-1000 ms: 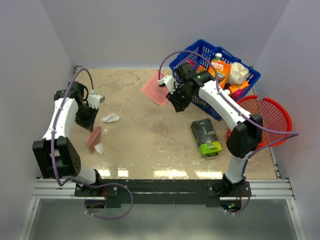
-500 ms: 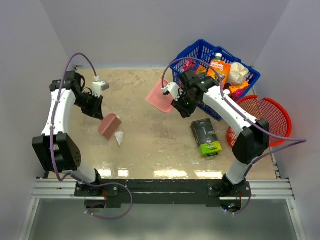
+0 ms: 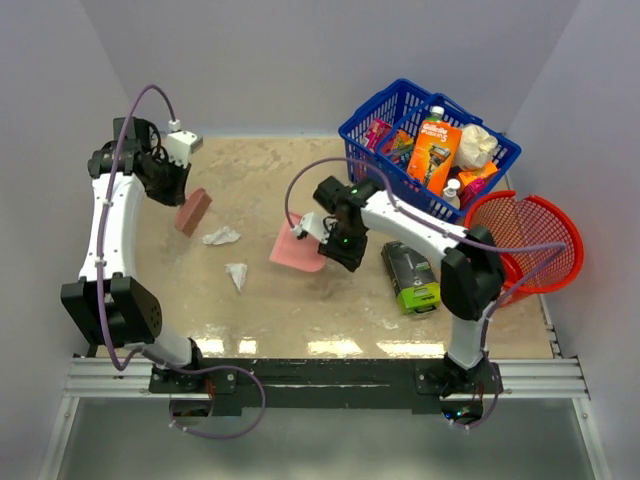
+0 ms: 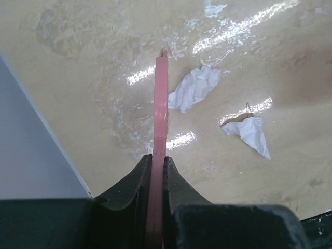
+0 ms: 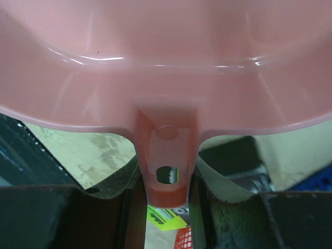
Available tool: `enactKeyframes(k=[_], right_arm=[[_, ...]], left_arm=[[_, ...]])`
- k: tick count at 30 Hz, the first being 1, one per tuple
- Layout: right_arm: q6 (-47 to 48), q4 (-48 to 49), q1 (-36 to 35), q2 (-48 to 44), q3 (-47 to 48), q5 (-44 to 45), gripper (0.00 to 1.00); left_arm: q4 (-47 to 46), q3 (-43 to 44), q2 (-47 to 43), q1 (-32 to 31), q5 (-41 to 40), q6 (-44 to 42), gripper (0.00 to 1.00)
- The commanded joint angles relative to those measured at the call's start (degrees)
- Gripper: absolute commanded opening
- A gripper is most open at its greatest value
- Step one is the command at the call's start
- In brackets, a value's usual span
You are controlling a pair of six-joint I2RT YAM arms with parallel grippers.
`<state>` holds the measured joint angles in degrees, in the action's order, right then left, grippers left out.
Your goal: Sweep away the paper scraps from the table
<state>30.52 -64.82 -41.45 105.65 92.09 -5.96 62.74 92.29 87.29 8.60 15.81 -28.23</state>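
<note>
My right gripper holds the pink dustpan and should lower it about 8 cm first, then let go. The dustpan is tilted above the table, so it would fall if I opened now.
Two white paper scraps (image 3: 221, 236) (image 3: 237, 274) lie on the left half of the beige table (image 3: 300, 310). My left gripper (image 3: 172, 183) is shut on a flat pink sweeper (image 3: 193, 211), held just behind and left of the scraps. In the left wrist view the sweeper (image 4: 161, 114) runs edge-on out of the gripper (image 4: 157, 162), with both scraps (image 4: 194, 88) (image 4: 249, 132) to its right. My right gripper (image 3: 338, 240) is shut on the handle of the pink dustpan (image 3: 298, 250), held in the air above mid table, right of the scraps. The pan (image 5: 166, 62) fills the right wrist view above the gripper (image 5: 166, 179).
A blue basket (image 3: 372, 128) full of packets stands at the back right. A red mesh basket (image 3: 535, 225) sits at the right edge. A black and green box (image 3: 412, 275) lies just right of my right gripper. Walls close in on the left and back.
My left gripper pushed one scrap rightward with the sweeper, then drew back to the far left. My right gripper carried the dustpan from beside the blue basket forward to mid table.
</note>
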Motion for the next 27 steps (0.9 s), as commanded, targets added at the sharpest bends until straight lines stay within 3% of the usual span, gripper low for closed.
enactKeyframes(k=[1, 3, 4, 11, 14, 15, 16, 22, 24, 27], right_arm=[[-1.9, -3.8, -1.8, 5.7, -0.7, 1.3, 0.0], [-2.1, -3.2, -2.1, 6.7, -1.5, 1.2, 0.0], [-2.1, -3.1, -2.1, 6.9, -2.5, 1.4, 0.0], [-2.7, -1.4, -2.4, 10.3, -7.2, 4.5, 0.0], [-3.9, 1.9, -2.3, 10.5, -8.0, 4.4, 0.17], [-4.6, 3.0, -2.3, 10.2, -8.1, 3.0, 0.29], [-5.1, 4.3, -2.3, 9.5, -8.7, 2.4, 0.34], [-4.5, 16.2, -1.2, -4.1, -18.1, -4.7, 0.71], [-2.8, 20.6, -0.4, -11.6, -21.6, -6.7, 0.91], [-0.6, 25.7, 0.4, -19.0, -28.5, -7.3, 0.95]], left_arm=[[0.3, 4.2, 3.4, 0.1, -2.7, 3.0, 0.0], [5.2, 4.1, 2.4, 0.0, 9.2, -4.0, 0.0], [5.5, 3.2, 1.6, -0.3, 11.4, -5.7, 0.0], [5.7, 0.5, 1.0, -2.0, 14.7, -5.6, 0.0], [5.4, -1.3, 1.3, -2.1, 16.6, -4.8, 0.0], [4.8, -2.5, 0.6, -2.1, 17.0, -4.8, 0.0], [4.0, -3.8, 0.0, -2.3, 17.0, -4.7, 0.0], [1.7, -7.9, -3.0, -2.6, 16.9, -5.4, 0.0], [2.1, -7.6, -2.7, -2.5, 16.8, -5.4, 0.0], [2.8, -7.5, -2.3, -3.1, 16.7, -5.3, 0.0]])
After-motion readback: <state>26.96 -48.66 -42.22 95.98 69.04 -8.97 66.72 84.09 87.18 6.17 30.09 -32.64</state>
